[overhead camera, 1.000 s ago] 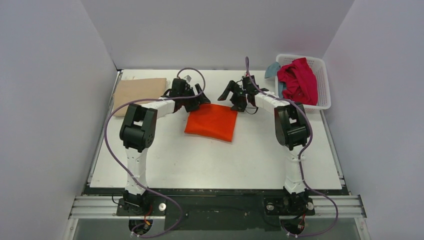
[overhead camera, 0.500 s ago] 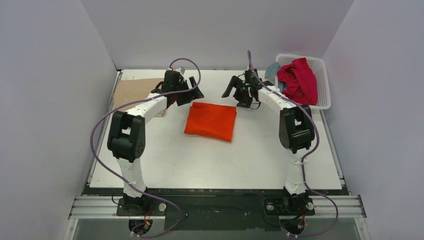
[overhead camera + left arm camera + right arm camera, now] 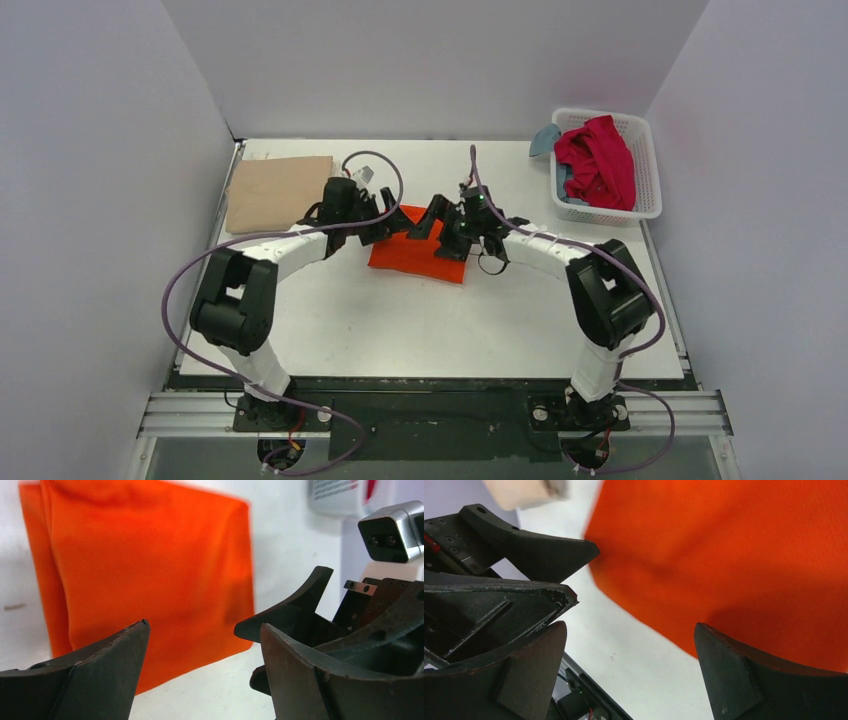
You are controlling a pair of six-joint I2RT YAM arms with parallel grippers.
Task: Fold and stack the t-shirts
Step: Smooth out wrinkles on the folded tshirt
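Observation:
The left gripper grabs the folded layers together at the left edge of the orange t-shirt (image 3: 425, 258) next, to stack it still folded on the tan t-shirt (image 3: 278, 192).
The bright orange t-shirt (image 3: 425, 258) lies folded into a rectangle at the table's middle. My left gripper (image 3: 387, 226) and right gripper (image 3: 432, 218) are both open and empty. They face each other low over the shirt, fingertips close together. In the left wrist view the orange shirt (image 3: 150, 570) fills the area ahead of my open left gripper (image 3: 205, 645), with the right gripper's fingers (image 3: 290, 615) beside it. In the right wrist view the shirt (image 3: 734, 555) lies beyond my open right gripper (image 3: 631, 635). A folded tan t-shirt (image 3: 278, 192) lies at the far left.
A white lattice basket (image 3: 650, 150) at the far right holds a crumpled crimson t-shirt (image 3: 597, 160) and a grey-blue one (image 3: 545, 138) hanging over its left rim. Grey walls enclose the white table (image 3: 450, 320) on three sides.
Both grippers have moved nearer, from the orange shirt's far edge to meet over its middle. The shirt has not moved.

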